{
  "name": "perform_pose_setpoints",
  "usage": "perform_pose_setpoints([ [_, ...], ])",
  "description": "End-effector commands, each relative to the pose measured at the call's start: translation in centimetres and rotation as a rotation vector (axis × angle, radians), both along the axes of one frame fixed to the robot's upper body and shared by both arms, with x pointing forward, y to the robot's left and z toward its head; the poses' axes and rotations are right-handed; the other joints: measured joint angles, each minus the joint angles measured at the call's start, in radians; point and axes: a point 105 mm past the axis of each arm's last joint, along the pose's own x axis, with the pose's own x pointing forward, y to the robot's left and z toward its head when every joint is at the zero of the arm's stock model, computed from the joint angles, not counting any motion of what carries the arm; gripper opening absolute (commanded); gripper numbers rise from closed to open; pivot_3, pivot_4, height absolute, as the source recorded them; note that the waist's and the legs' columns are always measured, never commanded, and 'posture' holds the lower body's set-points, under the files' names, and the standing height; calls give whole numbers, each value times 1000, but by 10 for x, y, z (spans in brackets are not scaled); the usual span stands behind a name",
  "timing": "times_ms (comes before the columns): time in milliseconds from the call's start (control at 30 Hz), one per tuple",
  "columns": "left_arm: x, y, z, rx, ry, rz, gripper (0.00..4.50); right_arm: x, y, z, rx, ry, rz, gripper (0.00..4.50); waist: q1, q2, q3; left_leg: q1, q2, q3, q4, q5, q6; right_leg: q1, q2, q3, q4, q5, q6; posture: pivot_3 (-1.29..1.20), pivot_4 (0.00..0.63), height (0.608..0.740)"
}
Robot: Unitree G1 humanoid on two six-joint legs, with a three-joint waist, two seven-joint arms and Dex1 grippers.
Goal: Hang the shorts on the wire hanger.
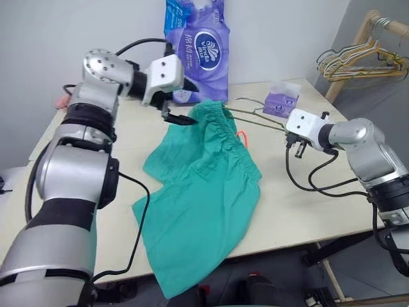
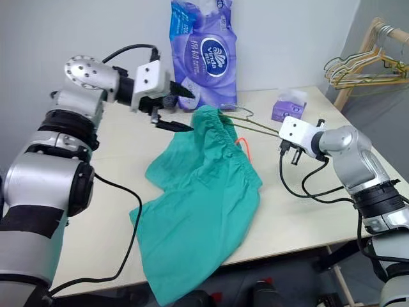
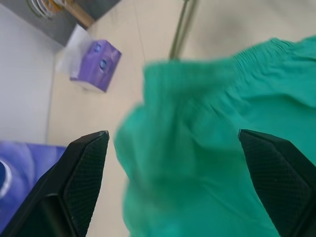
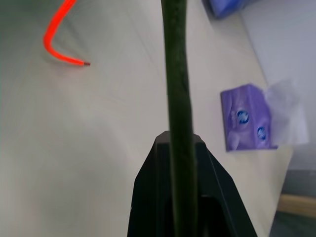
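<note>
The left gripper pinches the shorts point(image 1: 201, 192) by the raised corner next, since the waistband corner point(image 1: 209, 109) stands up around the hanger's end while the legs lie slack.
The teal-green shorts point(image 1: 201, 192) lie spread on the table, one leg hanging over the front edge and the gathered waistband point(image 1: 220, 125) toward the back. The thin dark wire hanger point(image 1: 259, 118) hangs just above the table, one end reaching into the raised waistband corner. My right gripper point(image 1: 287, 134) is shut on the hanger's other end; in the right wrist view the wire point(image 4: 177, 74) runs straight out from between its fingers. My left gripper point(image 2: 187, 111) hovers open just left of the waistband corner, and the cloth point(image 3: 197, 148) lies beyond its spread fingers, untouched.
A tall purple tissue bag point(image 1: 198, 45) stands at the back of the table point(image 1: 307, 204). A small purple tissue pack point(image 1: 281, 101) sits behind the hanger. The shorts' orange drawstring sticks point(image 4: 57, 37) out from the waistband. A bunch of hangers point(image 1: 361, 61) hangs on a wooden rack at far right.
</note>
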Motion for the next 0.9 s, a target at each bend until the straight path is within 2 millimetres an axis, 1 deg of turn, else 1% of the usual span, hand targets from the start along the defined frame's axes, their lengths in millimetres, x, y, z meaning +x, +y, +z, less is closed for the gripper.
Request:
perform_pose_setpoints([
  [33,0,-10,13,-6,-62,-25,4475,-3,10,35,6,-116,26,0,-3,0,0,0,0,0,0,0,0,0,0,0,0,0,0,-75,15,740],
  [100,-1,-13,4,38,-50,-43,4475,-4,15,41,7,-137,36,0,-13,0,0,0,0,0,0,0,0,0,0,0,1,0,0,-82,15,740],
  [200,0,-7,-19,158,-55,-47,4475,-7,22,54,29,-166,42,0,-25,0,0,1,0,0,0,0,0,0,0,0,2,0,0,-96,17,740],
  [233,1,-5,-23,179,-57,-42,4475,-9,24,57,33,-174,45,0,-28,0,0,1,0,0,0,0,0,0,0,0,2,0,0,-98,18,740],
  [333,6,-3,-30,211,-92,-7,4475,-13,32,64,36,-197,60,0,-34,0,0,3,1,1,0,0,0,0,0,1,3,0,0,-99,18,740],
  [400,12,-1,-32,245,-149,30,4475,-16,37,67,32,-212,77,0,-34,0,0,2,1,1,0,0,0,0,0,1,4,0,0,-98,19,740],
  [500,17,-6,-26,198,-179,62,4475,-20,45,70,33,-221,97,0,-34,0,0,2,1,1,0,0,0,0,0,1,3,0,0,-93,16,740],
  [600,20,-12,-15,138,-230,84,3879,-24,53,71,48,-217,119,0,-33,0,0,2,1,0,0,0,0,0,0,0,3,0,0,-92,18,740],
  [667,20,-14,-13,130,-237,83,3247,-26,57,72,56,-214,127,0,-33,0,0,2,1,0,0,0,0,0,0,0,3,0,0,-92,16,740],
  [700,20,-14,-12,124,-235,81,3033,-26,57,73,57,-216,128,0,-33,0,0,2,1,0,0,0,0,0,0,0,3,0,0,-92,16,740],
  [733,20,-15,-12,120,-233,80,2723,-26,58,73,57,-218,129,0,-33,0,0,2,1,0,0,0,0,0,0,0,3,0,0,-92,16,740],
  [767,20,-15,-12,117,-231,80,2624,-26,58,74,58,-223,128,0,-33,0,0,2,1,0,0,0,0,0,0,0,3,0,0,-96,16,740],
  [900,20,-14,-13,118,-229,83,2581,-26,60,78,58,-238,129,0,-34,0,0,2,0,0,0,0,0,0,0,0,3,0,-1,-100,15,740],
])
